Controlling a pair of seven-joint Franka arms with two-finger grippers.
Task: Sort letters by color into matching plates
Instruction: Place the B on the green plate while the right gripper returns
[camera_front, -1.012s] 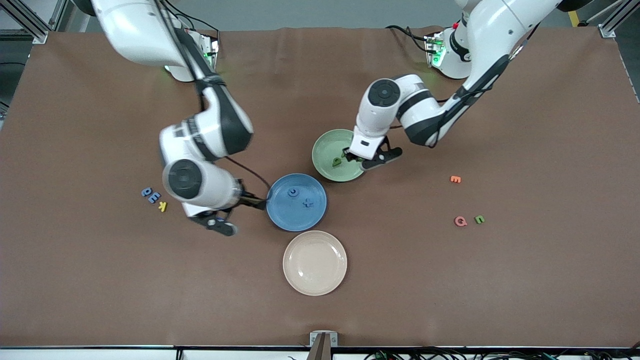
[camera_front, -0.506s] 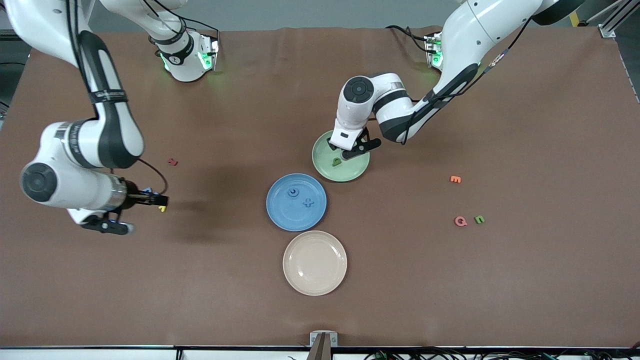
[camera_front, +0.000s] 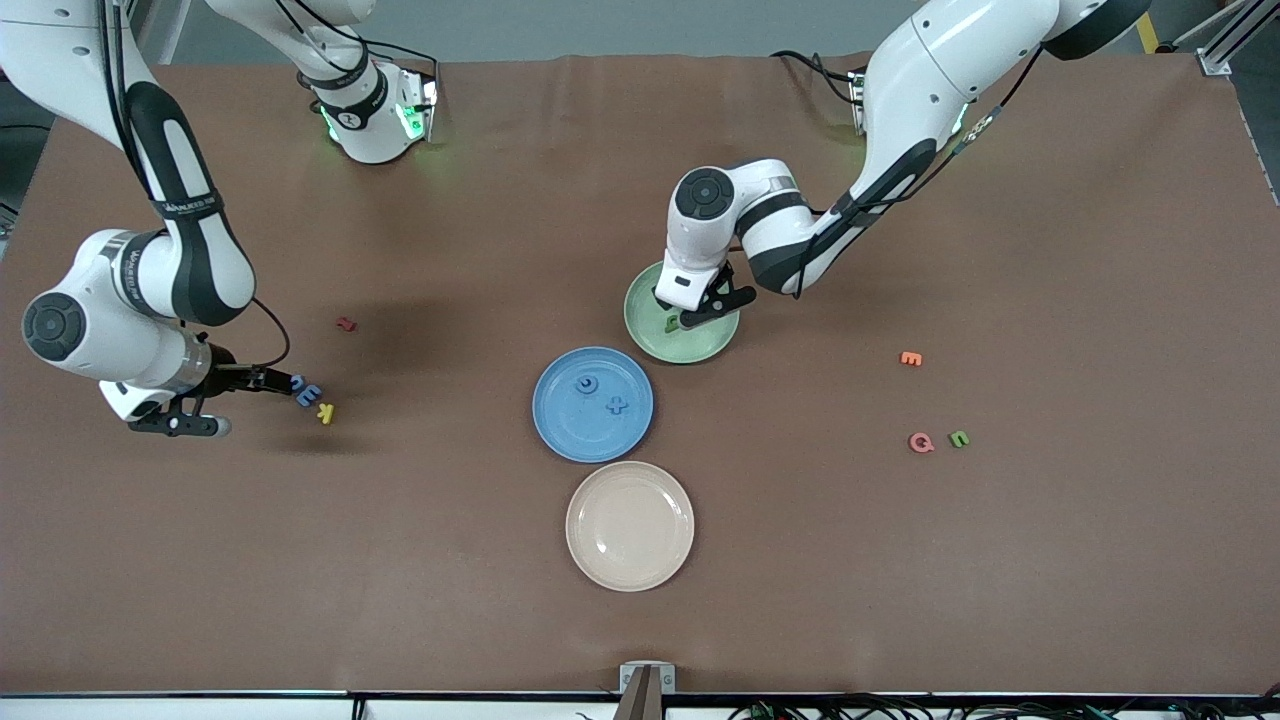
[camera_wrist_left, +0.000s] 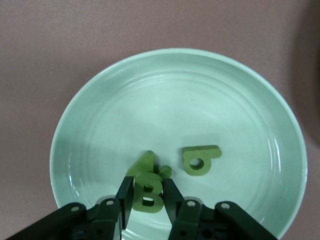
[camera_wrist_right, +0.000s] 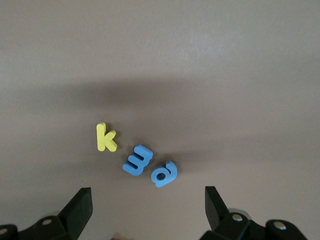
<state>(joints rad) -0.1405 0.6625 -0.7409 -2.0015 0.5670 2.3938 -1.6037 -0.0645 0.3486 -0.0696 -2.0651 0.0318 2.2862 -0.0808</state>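
Note:
The green B (camera_wrist_left: 148, 192) is low over the pale green plate, well inside its rim, and would drop into it, so it is time for my left gripper to open.
My left gripper (camera_front: 690, 308) hangs low over the pale green plate (camera_front: 648, 300), shut on a green letter B (camera_wrist_left: 148, 196). Two more green letters (camera_wrist_left: 200, 159) (camera_wrist_left: 142, 162) lie in that plate (camera_wrist_left: 175, 95). The blue plate (camera_front: 570, 430) holds two blue letters (camera_front: 587, 384) (camera_front: 617, 406). Toward the right arm's end of the table, my right gripper (camera_front: 275, 381) stands open just beside two blue letters (camera_wrist_right: 138, 160) (camera_wrist_right: 164, 173), nothing between its fingers. One green letter (camera_front: 959, 438) lies on the table toward the left arm's end.
A yellow K (camera_front: 325, 413) lies touching-close to the two blue letters. A dark red letter (camera_front: 346, 324) sits farther from the camera. A pink Q (camera_front: 921, 442) lies beside the green letter, an orange E (camera_front: 910, 358) farther off. A cream plate (camera_front: 630, 560) sits nearest the camera.
My right arm swung away from the blue plate to the blue letters at its end of the table. The left gripper shifted slightly over the green plate, still shut on the B.

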